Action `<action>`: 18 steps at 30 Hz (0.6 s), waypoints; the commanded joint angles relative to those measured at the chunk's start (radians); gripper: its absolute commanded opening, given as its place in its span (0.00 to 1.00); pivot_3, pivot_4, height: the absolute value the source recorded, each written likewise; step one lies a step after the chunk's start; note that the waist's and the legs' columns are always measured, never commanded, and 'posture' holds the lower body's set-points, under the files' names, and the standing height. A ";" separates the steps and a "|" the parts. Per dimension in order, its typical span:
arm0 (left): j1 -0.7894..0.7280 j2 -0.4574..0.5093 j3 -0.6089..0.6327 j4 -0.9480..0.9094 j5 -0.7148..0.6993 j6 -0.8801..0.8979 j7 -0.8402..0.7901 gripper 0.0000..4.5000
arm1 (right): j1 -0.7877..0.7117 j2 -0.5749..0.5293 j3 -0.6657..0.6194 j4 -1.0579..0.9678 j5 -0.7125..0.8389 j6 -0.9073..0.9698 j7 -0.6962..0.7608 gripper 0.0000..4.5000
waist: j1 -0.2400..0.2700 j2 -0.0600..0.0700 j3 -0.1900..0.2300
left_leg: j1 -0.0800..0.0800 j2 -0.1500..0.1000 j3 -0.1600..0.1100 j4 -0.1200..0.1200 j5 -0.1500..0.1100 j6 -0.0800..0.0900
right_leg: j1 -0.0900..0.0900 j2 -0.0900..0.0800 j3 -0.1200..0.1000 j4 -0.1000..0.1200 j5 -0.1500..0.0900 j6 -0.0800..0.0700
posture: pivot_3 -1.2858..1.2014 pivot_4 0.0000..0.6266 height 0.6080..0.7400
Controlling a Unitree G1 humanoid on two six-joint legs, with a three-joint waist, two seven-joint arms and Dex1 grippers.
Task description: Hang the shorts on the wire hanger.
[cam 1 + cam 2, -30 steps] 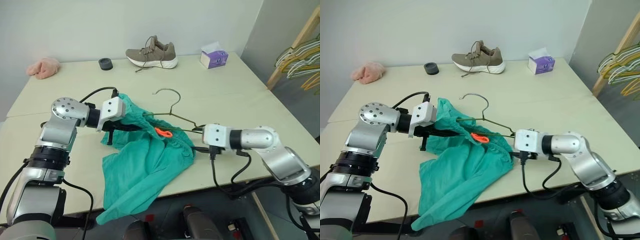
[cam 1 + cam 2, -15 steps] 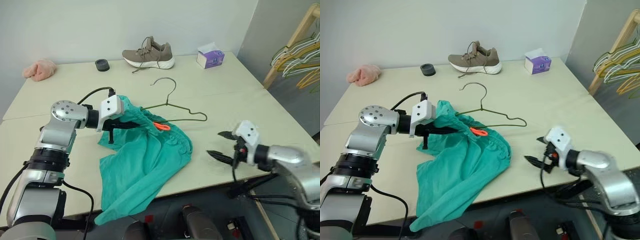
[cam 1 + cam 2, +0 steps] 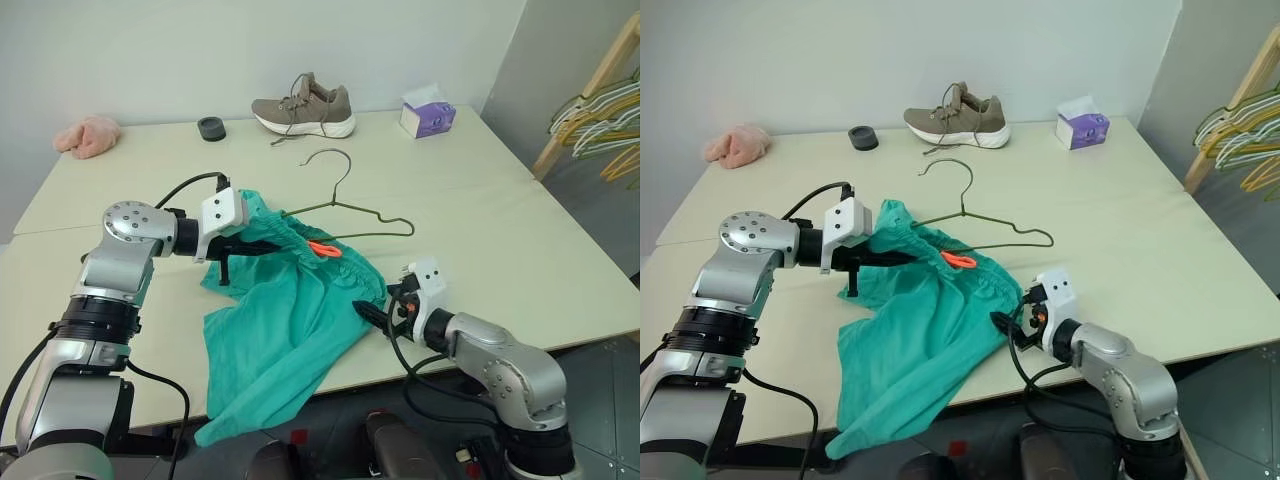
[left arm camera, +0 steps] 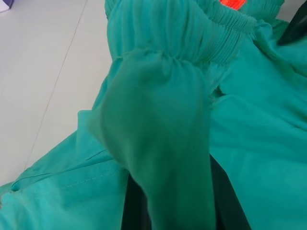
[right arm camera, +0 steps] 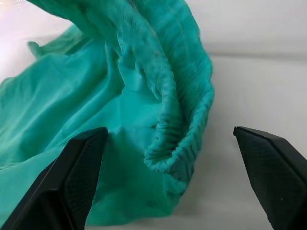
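Observation:
The legs of the shorts (image 3: 290,320) are lying loose over the table, so my right gripper should next grab the gathered waistband fold (image 3: 374,288) that stands up at the end of the waistband.
The teal shorts (image 3: 290,320) lie bunched on the table, one leg hanging over the front edge, with an orange tag (image 3: 323,249) at the waistband. My left gripper (image 3: 255,247) is shut on the waistband's left part; in the left wrist view the fabric (image 4: 158,120) drapes over its fingers. The wire hanger (image 3: 350,213) lies flat on the table behind the shorts, its left end reaching to the waistband. My right gripper (image 3: 382,303) is open, low at the right end of the waistband. In the right wrist view the gathered waistband fold (image 5: 184,115) sits between the two spread fingers (image 5: 72,177).
At the table's far edge stand a tan shoe (image 3: 303,104), a purple tissue box (image 3: 428,115), a black round object (image 3: 211,128) and a pink cloth (image 3: 87,135). A wooden rack with bunched hangers (image 3: 600,125) stands at the right. The table's front edge (image 3: 470,300) runs just in front of my right gripper.
My right gripper left the hanger's right end, swung out to the right, then came back low and open to the waistband's right end. The hanger stays on the table. The left gripper holds still.

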 commanded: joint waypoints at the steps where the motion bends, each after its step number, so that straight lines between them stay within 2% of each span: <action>1: -0.020 0.003 0.041 -0.037 -0.028 0.002 0.014 0.00 | -0.035 0.020 0.022 0.026 -0.013 -0.021 -0.039 0.79 | -0.001 0.000 0.000 | 0.000 0.000 0.000 0.000 0.000 0.000 | 0.000 0.000 0.000 0.000 0.000 0.000 | 0.44 0.17 1.00; 5: -0.016 0.005 0.047 -0.043 -0.035 0.005 0.028 0.00 | -0.049 0.012 0.037 0.057 -0.040 -0.058 -0.064 0.49 | 0.000 0.000 0.000 | 0.000 0.000 0.000 0.000 0.000 0.000 | 0.000 0.000 0.000 0.000 0.000 0.000 | 0.44 0.16 1.00; 11: 0.004 0.017 0.087 -0.093 -0.086 0.078 0.035 0.00 | -0.058 -0.110 0.056 0.080 -0.110 -0.180 -0.026 0.01 | 0.001 0.000 0.000 | 0.000 -0.001 0.000 0.000 0.000 0.000 | 0.000 0.000 0.000 0.000 0.000 0.000 | 0.44 0.16 1.00; 14: 0.021 0.047 0.127 -0.160 -0.172 0.211 0.005 0.00 | -0.084 -0.220 0.027 0.123 -0.146 -0.269 0.020 0.00 | -0.001 0.000 0.000 | 0.000 -0.001 0.000 0.000 0.000 0.000 | 0.000 0.000 0.000 -0.001 0.000 0.000 | 0.44 0.16 1.00; 18: 0.046 0.103 0.154 -0.236 -0.255 0.336 -0.043 0.00 | -0.123 -0.289 -0.020 0.179 -0.134 -0.321 0.058 0.00 | -0.001 0.000 0.000 | 0.000 0.000 -0.001 0.000 0.000 0.000 | 0.000 0.002 0.000 0.000 -0.002 0.004 | 0.44 0.16 1.00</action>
